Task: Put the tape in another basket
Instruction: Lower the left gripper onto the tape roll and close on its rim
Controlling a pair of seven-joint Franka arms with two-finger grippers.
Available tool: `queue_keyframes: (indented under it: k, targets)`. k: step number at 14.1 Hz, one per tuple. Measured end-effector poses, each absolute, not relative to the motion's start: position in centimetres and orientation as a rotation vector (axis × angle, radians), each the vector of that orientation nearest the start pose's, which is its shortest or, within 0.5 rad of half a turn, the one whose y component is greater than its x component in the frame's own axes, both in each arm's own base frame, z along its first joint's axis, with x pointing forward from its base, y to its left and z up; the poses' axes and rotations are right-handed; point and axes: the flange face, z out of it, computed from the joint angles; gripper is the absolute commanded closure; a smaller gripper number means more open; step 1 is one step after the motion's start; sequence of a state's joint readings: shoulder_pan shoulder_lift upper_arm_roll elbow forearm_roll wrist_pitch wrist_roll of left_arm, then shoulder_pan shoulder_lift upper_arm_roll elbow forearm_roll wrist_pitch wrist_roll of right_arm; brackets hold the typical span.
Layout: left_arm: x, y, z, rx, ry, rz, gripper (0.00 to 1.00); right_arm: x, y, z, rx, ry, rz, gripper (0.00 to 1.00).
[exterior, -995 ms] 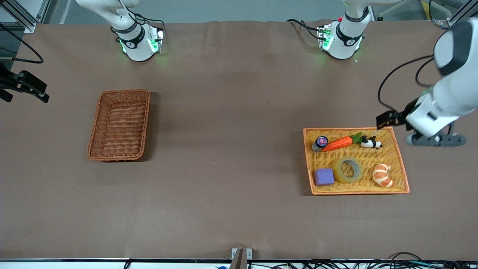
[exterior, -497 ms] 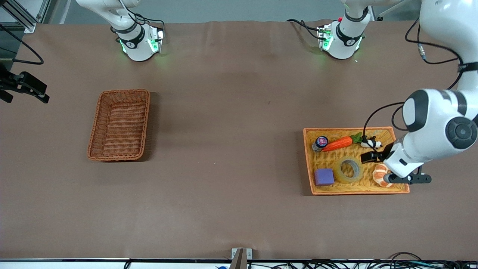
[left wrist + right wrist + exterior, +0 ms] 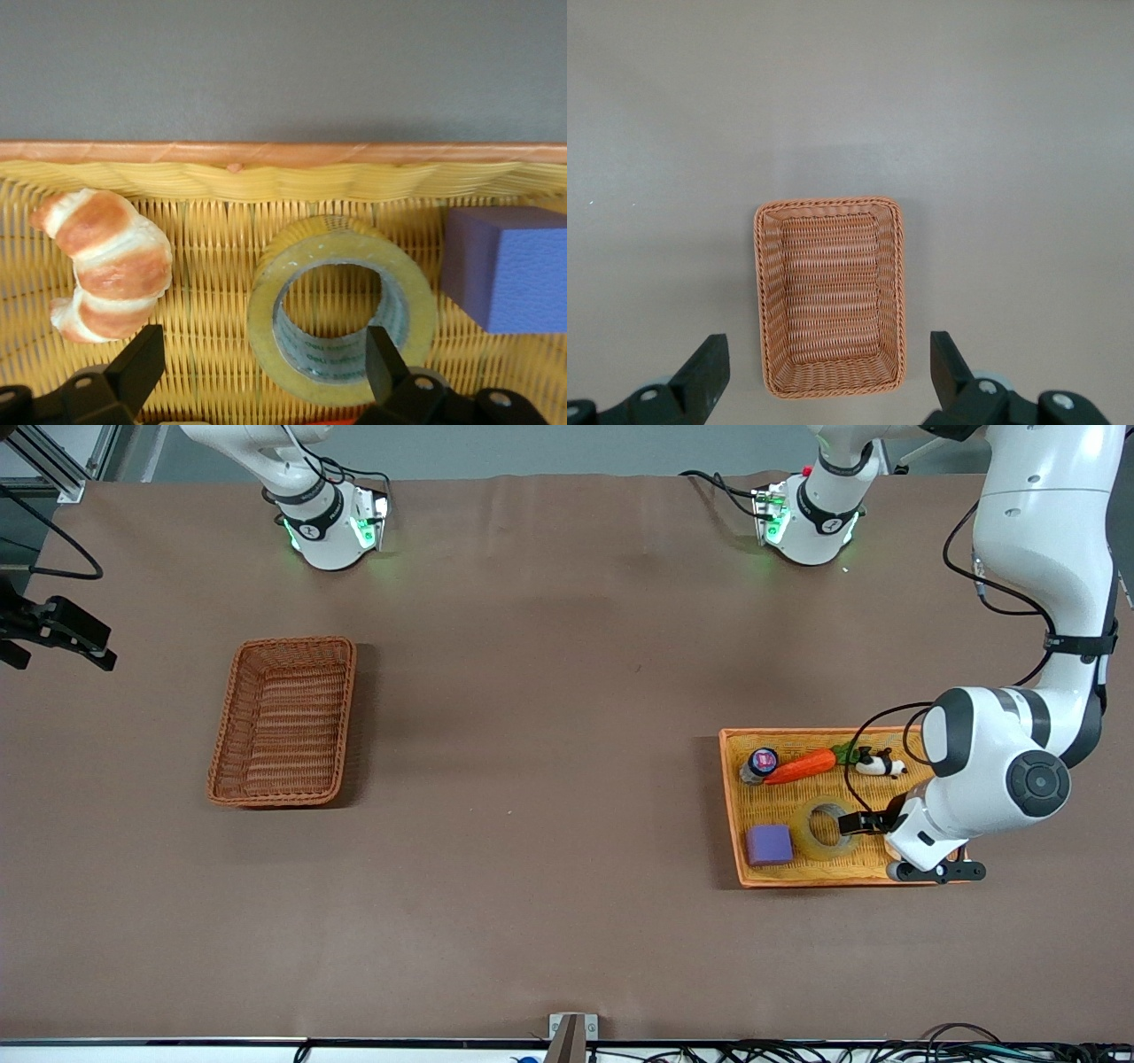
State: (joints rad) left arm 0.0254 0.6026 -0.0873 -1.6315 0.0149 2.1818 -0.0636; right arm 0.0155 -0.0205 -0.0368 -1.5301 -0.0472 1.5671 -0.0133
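I should move the tape to the brown basket (image 3: 283,722), so next I should grab the tape with my left gripper by its ring's side (image 3: 846,845).
The tape (image 3: 804,829), a yellowish ring, lies flat in the orange-yellow tray (image 3: 732,806) between a purple cube and a croissant. My left gripper (image 3: 939,871) is open and empty, low over the tray. In the left wrist view the left gripper (image 3: 261,354) has one finger (image 3: 379,359) over the rim of the tape (image 3: 263,310) and the other finger toward the croissant (image 3: 106,266). The brown basket (image 3: 283,722) stands empty toward the right arm's end. My right gripper (image 3: 826,359) is open and empty, waiting high above the basket (image 3: 830,292).
The tray also holds a purple cube (image 3: 768,844), a carrot (image 3: 800,766), a panda toy (image 3: 880,763) and a small jar (image 3: 760,764). The left arm hides the croissant in the front view. Bare brown table lies between tray and basket.
My left arm has swung from beside the tray to over it, toward the tape, and now hides the croissant in the front view. The right arm has not moved.
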Motion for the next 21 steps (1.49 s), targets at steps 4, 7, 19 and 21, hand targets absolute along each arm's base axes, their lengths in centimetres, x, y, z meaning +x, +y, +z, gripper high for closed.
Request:
queue_keyframes:
  k: [4, 7, 19, 21]
  targets:
    - [67.8, -3.4, 22.5, -3.177, -0.015, 0.129, 0.0, 54.8, -1.7, 65.5, -3.188, 0.015, -0.09, 0.0]
    - [67.1, -3.5, 20.6, -3.177, -0.015, 0.142, 0.11, 54.8, -1.7, 65.5, -3.188, 0.015, -0.09, 0.0]
    - [66.4, -3.3, 21.1, -3.126, 0.066, 0.094, 1.0, 54.8, -1.6, 65.5, -3.188, 0.012, -0.094, 0.0]
    - [66.0, -3.0, 24.9, -3.121, 0.066, 0.042, 1.0, 54.9, -1.7, 65.5, -3.188, 0.013, -0.093, 0.0]
